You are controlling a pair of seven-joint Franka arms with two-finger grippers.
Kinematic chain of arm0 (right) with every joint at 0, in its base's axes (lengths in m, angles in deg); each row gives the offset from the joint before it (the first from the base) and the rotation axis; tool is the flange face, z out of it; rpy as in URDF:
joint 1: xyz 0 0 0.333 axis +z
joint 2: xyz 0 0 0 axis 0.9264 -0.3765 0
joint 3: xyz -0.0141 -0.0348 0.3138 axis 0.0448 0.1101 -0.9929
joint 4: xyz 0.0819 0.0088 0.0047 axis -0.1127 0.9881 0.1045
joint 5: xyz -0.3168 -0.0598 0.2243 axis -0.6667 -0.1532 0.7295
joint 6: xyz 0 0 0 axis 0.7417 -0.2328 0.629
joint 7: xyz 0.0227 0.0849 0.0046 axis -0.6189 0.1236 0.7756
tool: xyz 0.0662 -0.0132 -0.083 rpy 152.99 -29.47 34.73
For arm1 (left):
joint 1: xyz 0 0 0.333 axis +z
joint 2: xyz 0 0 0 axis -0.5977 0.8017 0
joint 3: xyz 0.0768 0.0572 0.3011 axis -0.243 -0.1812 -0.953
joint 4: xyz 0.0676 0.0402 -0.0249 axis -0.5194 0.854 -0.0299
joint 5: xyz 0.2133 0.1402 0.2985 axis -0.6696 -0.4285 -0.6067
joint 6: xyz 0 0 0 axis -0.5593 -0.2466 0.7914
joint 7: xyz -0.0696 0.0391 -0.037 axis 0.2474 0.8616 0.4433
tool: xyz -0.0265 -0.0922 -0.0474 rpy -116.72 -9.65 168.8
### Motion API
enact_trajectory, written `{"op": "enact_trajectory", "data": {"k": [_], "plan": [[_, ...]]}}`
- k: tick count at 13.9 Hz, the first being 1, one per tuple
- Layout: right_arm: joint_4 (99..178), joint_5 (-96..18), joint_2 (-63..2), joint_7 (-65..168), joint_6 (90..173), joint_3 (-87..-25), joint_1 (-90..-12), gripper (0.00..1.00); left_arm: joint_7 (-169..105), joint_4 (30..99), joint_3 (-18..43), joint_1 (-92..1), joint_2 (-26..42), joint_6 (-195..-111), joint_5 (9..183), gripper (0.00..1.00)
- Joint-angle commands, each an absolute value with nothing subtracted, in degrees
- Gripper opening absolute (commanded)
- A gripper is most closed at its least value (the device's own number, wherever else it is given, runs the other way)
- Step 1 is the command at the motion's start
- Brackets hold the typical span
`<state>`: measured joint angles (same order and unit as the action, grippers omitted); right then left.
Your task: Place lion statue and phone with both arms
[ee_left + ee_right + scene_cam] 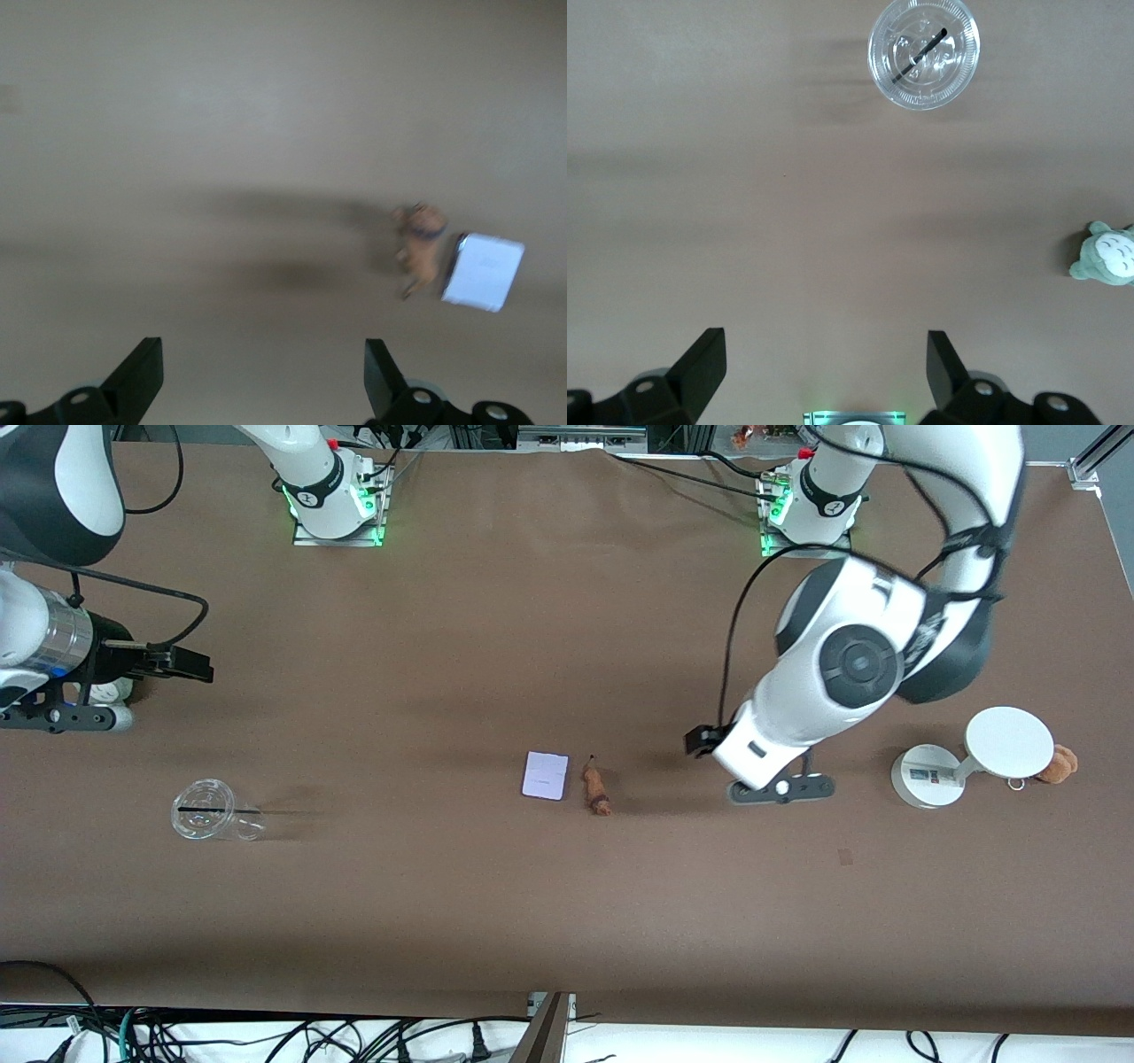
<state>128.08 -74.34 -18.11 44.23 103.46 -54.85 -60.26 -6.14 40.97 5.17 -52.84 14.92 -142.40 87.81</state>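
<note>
I should next pick up the lion statue with my left gripper by its body behind the mane [596,788], to place it away from the phone [545,775].
The phone [545,775], a pale flat slab, lies on the brown table [567,921] near the middle. The lion statue [597,788], tiny and orange-brown with a dark tail, lies right beside it toward the left arm's end. Both show in the left wrist view: the lion statue [421,248] and the phone [483,272]. My left gripper [781,789] is open and empty [261,376], high over bare table between the lion statue and the white stand. My right gripper [66,717] is open and empty [826,367], over the right arm's end of the table.
A clear lidded cup with a dark straw [205,810] stands toward the right arm's end, also in the right wrist view [923,53]. A grey-green plush [1107,255] lies near it. A white round-disc stand [970,757] and a brown plush [1056,764] sit at the left arm's end.
</note>
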Motion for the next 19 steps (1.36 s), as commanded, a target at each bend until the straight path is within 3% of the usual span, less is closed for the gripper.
{"op": "enact_trajectory", "data": {"k": [1,7,18,19], "plan": [[127.01,-73.36,-19.04,44.69,103.72,-55.13,-60.41,1.00,2.33,33.49,4.09,-58.49,23.65,-147.49,88.18,1.00],[127.01,-72.40,-25.10,41.80,112.24,-55.48,-55.32,1.00,12.37,32.87,3.83,-65.00,33.94,-167.36,87.92,1.00],[126.83,-72.04,-36.00,36.16,123.23,-55.48,-48.73,1.00,12.73,34.10,3.30,-65.36,37.37,-169.84,87.66,1.00],[126.83,-72.04,-36.70,36.16,124.28,-55.48,-48.46,1.00,12.73,34.10,3.39,-65.45,37.72,-169.84,87.66,0.95]]}}
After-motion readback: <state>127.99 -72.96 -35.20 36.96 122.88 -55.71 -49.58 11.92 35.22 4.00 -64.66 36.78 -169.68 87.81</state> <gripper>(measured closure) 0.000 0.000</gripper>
